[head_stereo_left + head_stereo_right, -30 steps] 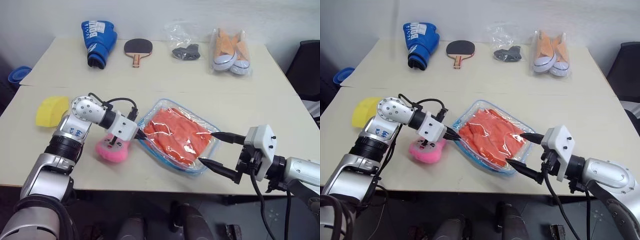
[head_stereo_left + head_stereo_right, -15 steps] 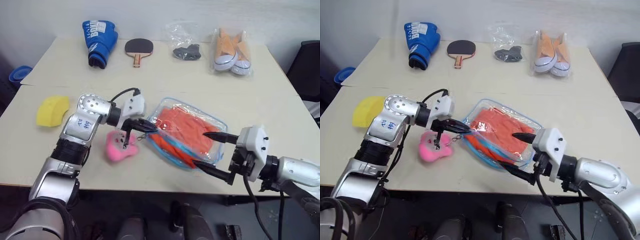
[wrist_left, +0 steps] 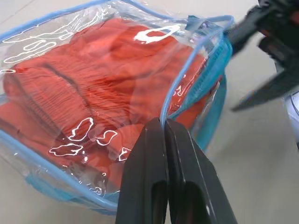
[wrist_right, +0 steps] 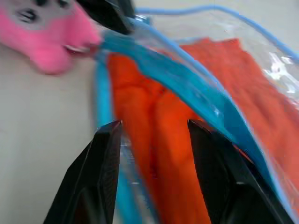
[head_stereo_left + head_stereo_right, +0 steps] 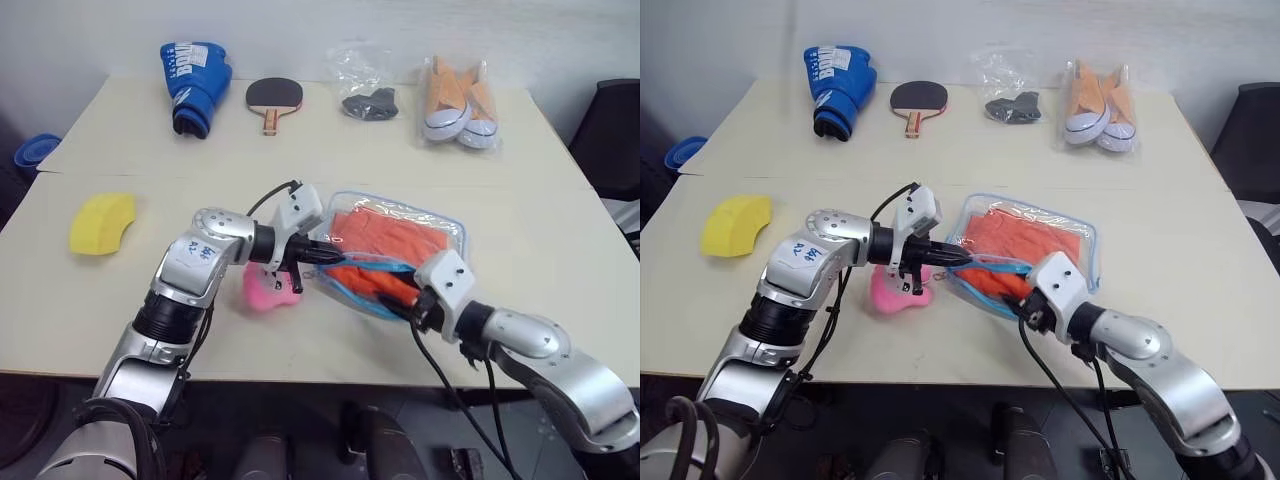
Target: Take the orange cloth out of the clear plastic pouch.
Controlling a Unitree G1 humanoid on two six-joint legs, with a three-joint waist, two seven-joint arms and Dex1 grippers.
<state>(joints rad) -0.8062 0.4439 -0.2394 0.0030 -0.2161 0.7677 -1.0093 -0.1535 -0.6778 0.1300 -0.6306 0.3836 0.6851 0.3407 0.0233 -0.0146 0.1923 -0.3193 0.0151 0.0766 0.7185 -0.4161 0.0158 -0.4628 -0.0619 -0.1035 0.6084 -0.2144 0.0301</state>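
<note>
Next, my right gripper picks up the orange cloth by its fold showing in the pouch's opening (image 5: 397,289). The pouch (image 5: 425,222) covers the rest of the cloth.
The clear plastic pouch (image 5: 425,222) with light-blue trim lies on the table's near middle with its mouth lifted open, and its pink plush charm (image 5: 265,288) is at its left end. My left gripper (image 3: 163,122) is shut on the pouch's blue-trimmed edge and holds the mouth up. The orange cloth (image 5: 375,238) lies folded inside, showing through the plastic. My right gripper (image 4: 154,128) reaches into the pouch's open mouth from the near side. Its fingers (image 4: 105,154) stand apart with a fold of orange cloth between them. In the head views its fingertips are hidden by the pouch.
A yellow sponge (image 5: 100,220) lies at the left. Along the far edge are a blue boxing glove (image 5: 195,70), a table tennis paddle (image 5: 272,97), a thin bag with a dark item (image 5: 368,100) and a bag of orange shoes (image 5: 458,105).
My left gripper rolled and shifted right, lifting the pouch's mouth open by its edge. My right gripper moved forward into the pouch's mouth and its fingers came closer together.
</note>
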